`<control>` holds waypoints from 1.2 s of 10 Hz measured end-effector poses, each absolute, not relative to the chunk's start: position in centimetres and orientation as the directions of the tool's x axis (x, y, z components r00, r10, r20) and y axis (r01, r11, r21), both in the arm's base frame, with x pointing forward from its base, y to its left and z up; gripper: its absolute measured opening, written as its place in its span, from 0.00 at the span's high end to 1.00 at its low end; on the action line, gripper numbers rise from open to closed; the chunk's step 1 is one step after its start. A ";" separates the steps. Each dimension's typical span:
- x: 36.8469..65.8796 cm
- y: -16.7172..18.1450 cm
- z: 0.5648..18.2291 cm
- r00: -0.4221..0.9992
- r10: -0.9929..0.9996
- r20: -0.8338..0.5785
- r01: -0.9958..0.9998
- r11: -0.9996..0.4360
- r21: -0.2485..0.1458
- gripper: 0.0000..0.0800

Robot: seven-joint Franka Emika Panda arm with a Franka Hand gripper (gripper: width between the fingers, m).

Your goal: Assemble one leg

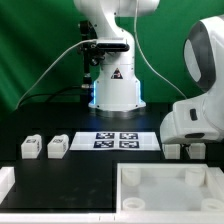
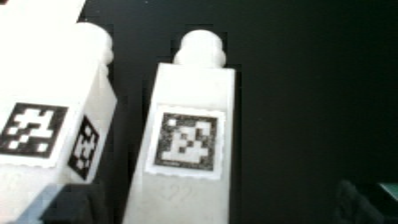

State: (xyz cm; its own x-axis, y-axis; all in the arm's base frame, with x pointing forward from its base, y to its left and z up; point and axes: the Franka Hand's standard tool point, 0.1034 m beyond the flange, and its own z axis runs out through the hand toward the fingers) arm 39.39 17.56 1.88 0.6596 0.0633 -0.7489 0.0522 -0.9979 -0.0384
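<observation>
I should next use my gripper to pick up the leg by its tagged block body (image 2: 180, 188), so its rounded peg end stays free to join the tray-like piece.
In the wrist view one leg (image 2: 191, 130), a white block with a black-and-white tag and a rounded peg end, lies between my dark fingertips (image 2: 372, 198). My gripper (image 2: 214, 206) is open, with a gap on each side of it. A second leg (image 2: 45, 110) lies close beside it. In the exterior view my gripper (image 1: 186, 143) hangs low at the right, over these two legs (image 1: 172, 150). Two more legs (image 1: 30, 147) lie at the exterior view's left. The large white tray-like piece (image 1: 128, 187) lies at the front.
The marker board (image 1: 115, 140) lies in the middle of the black table, in front of the robot base (image 1: 115, 90). Another white part (image 1: 6, 185) shows at the front left edge. A green curtain closes off the back.
</observation>
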 end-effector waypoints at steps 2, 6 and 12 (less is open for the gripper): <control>38.8 17.8 1.4 0.641 0.037 -0.767 0.041 -0.999 -0.014 0.19; 38.6 17.6 1.1 0.626 0.036 -0.779 0.040 -0.999 -0.013 0.19; 38.6 17.6 1.1 0.626 0.036 -0.779 0.040 -0.999 -0.014 0.64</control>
State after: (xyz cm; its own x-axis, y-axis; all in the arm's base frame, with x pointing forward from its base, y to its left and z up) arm 38.61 17.64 1.13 0.6259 0.0361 -0.7791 0.0404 -0.9991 -0.0139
